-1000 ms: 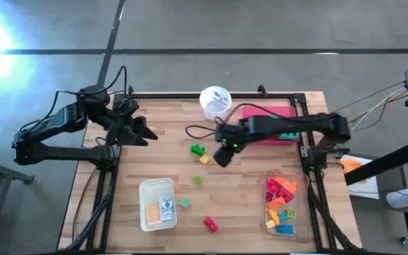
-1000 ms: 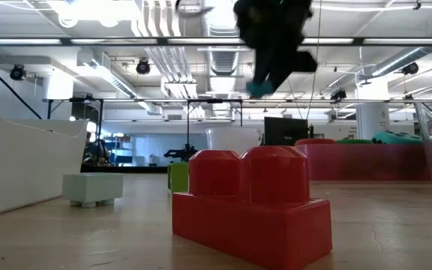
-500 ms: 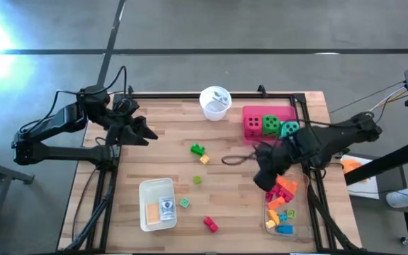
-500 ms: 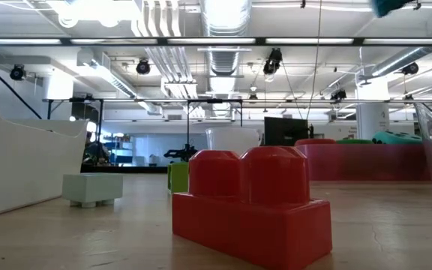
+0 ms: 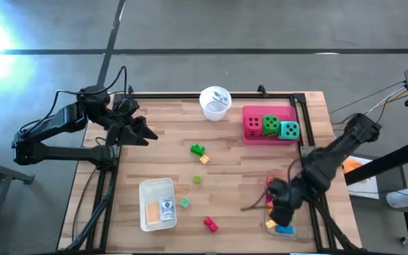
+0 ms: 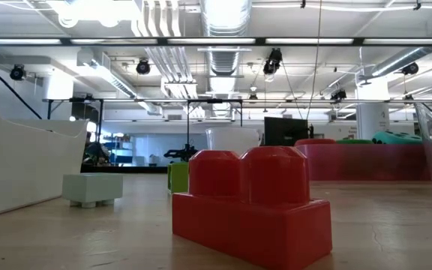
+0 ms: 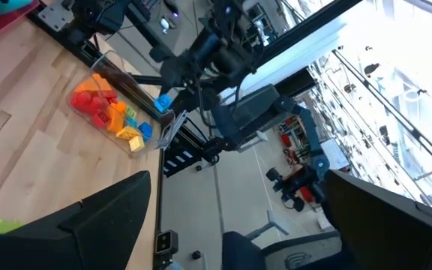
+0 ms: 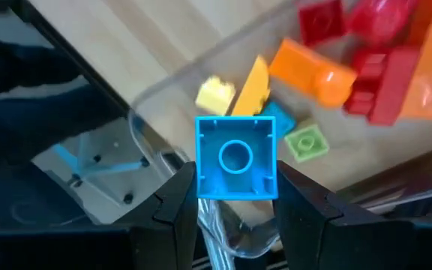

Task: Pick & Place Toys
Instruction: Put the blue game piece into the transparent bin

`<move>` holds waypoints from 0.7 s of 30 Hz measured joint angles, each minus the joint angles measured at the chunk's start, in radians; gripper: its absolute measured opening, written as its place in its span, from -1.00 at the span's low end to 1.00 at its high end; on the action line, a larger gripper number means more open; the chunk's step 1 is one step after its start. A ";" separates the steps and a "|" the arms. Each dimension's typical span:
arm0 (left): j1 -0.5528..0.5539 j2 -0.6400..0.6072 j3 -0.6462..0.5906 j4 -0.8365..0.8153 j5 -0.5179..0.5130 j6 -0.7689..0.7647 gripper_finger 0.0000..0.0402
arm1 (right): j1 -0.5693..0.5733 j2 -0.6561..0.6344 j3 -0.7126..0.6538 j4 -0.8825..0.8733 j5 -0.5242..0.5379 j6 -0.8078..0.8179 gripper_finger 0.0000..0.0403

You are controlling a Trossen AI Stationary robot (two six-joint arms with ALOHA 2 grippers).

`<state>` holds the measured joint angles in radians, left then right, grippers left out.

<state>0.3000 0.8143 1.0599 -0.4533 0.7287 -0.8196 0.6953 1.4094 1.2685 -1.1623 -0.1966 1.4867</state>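
Note:
The blue brick [image 8: 236,135] is high above the clear tray's rim and bricks. I should lower the brick farther in before my right gripper lets go of it.
My right gripper [image 5: 282,207] hangs over the near end of the clear tray [image 5: 273,175] at the table's right, shut on a small blue brick [image 8: 235,157]. The tray holds several red, orange, yellow, green and blue bricks [image 8: 328,71]. The brick also shows in the left wrist view [image 7: 163,103]. My left gripper [image 5: 144,133] waits open and empty at the table's far left. Loose bricks lie on the table: green [image 5: 197,149], yellow [image 5: 204,160] and red [image 5: 210,224]. The red [image 5: 252,125], green [image 5: 270,125] and teal [image 5: 289,129] dice sit in the pink tray [image 5: 261,110]. My right gripper pinches the blue brick by two opposite side walls [image 8: 199,161] between its two fingers [image 8: 180,196]. The fingers point down from above. The brick is lifted clear above the clear tray, its hollow underside turned toward the wrist camera.
A white cup [image 5: 215,101] stands at the far edge. A white tray [image 5: 147,190] with small cards sits near the front left. Two small green bricks [image 5: 185,202] lie near it. The red brick [image 6: 252,202] fills the low view.
My right gripper has gone from the table's middle, by the green brick, toward the right and near edges with the blue brick. It now hangs over the clear tray's near end. The dice in the pink tray have come into view.

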 joint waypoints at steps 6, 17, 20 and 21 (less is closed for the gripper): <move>0.000 0.000 0.000 0.000 -0.005 0.000 0.99 | 0.095 0.000 -0.127 0.142 -0.017 0.102 -0.37; 0.001 0.011 0.000 0.000 -0.030 0.000 0.99 | 0.118 0.000 -0.334 0.222 -0.097 0.063 -0.37; 0.001 0.015 0.000 -0.001 -0.033 0.000 0.99 | 0.111 0.000 -0.376 0.238 -0.101 0.056 -0.37; 0.001 0.017 0.000 -0.001 -0.034 0.000 0.99 | 0.108 0.000 -0.387 0.240 -0.101 0.055 -0.37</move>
<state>0.3006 0.8309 1.0599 -0.4538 0.6949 -0.8196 0.8036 1.4094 0.8819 -0.9224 -0.2974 1.5421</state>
